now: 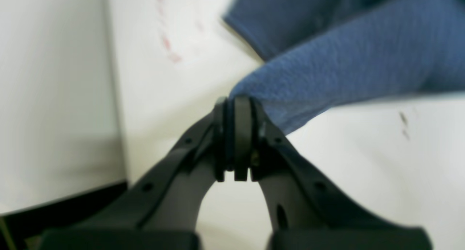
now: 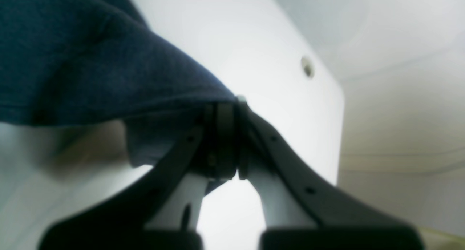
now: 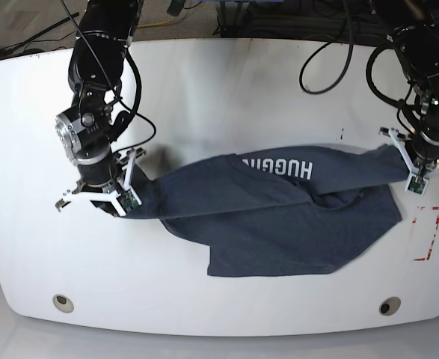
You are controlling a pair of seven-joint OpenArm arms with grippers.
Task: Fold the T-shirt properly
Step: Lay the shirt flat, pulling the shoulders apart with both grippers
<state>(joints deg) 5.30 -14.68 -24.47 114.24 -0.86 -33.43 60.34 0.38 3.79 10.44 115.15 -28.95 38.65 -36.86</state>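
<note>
The T-shirt's end [image 3: 387, 166] [image 1: 266, 89] is still held above the tabletop, so I will lower it farther back before my left gripper lets go of it.
The dark slate-blue T-shirt [image 3: 279, 217] lies stretched across the white table [image 3: 226, 90], white lettering facing up near its far edge. My left gripper [image 3: 413, 176], on the right of the base view, is shut on one end of the T-shirt [image 1: 327, 72], and the cloth runs away from its closed jaws [image 1: 236, 104]. My right gripper [image 3: 126, 203], on the left of the base view, is shut on the opposite end of the T-shirt [image 2: 91, 72]; in the right wrist view the cloth runs off to the left from the gripper's closed tips [image 2: 223, 106]. Both ends are held slightly raised, and the middle sags on the table.
Red tape marks [image 3: 426, 233] sit on the table near its right edge. Two round holes [image 3: 60, 301] [image 3: 387, 306] lie near the front edge. Cables [image 3: 331, 52] hang behind the arms at the back.
</note>
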